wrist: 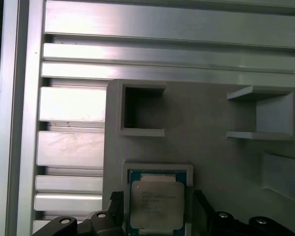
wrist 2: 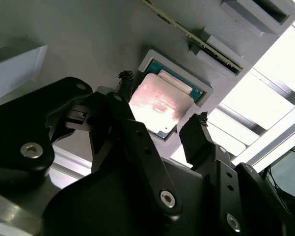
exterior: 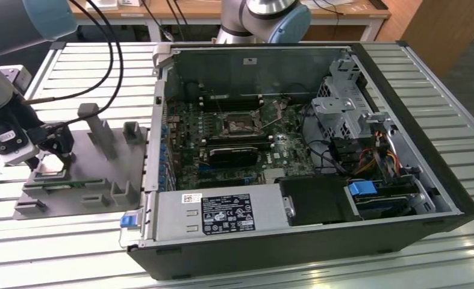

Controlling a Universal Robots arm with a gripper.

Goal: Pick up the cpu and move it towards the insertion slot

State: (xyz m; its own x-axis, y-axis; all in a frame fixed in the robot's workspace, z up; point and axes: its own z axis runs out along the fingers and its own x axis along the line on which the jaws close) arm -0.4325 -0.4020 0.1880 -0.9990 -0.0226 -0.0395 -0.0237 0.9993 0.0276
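My gripper is ready to close on the CPU, with its fingers beside the CPU's side edges, down at the raised pocket (wrist: pixel 158 166).
The cpu (wrist: pixel 156 205) is a flat square chip with a shiny metal top, lying in a pale raised pocket of the grey fixture plate (exterior: pixel 100 174). In both wrist views my gripper (wrist: pixel 157 209) is open and hovers just above it. One black fingertip (wrist 2: pixel 125 81) stands on each side of the cpu (wrist 2: pixel 157 104), apart from its edges. In the exterior view the gripper (exterior: pixel 50 158) hangs over the plate at the exterior view's left. The insertion slot (exterior: pixel 238 124), a silver-framed socket with a dark centre, sits on the motherboard inside the open computer case.
Upright grey fixture blocks (exterior: pixel 100 129) rise from the plate between the gripper and the case wall (exterior: pixel 158 120). A thin green board (wrist 2: pixel 191 34) lies on edge in the plate near the cpu. Cables (exterior: pixel 100 36) trail above the slatted aluminium table (exterior: pixel 453 120).
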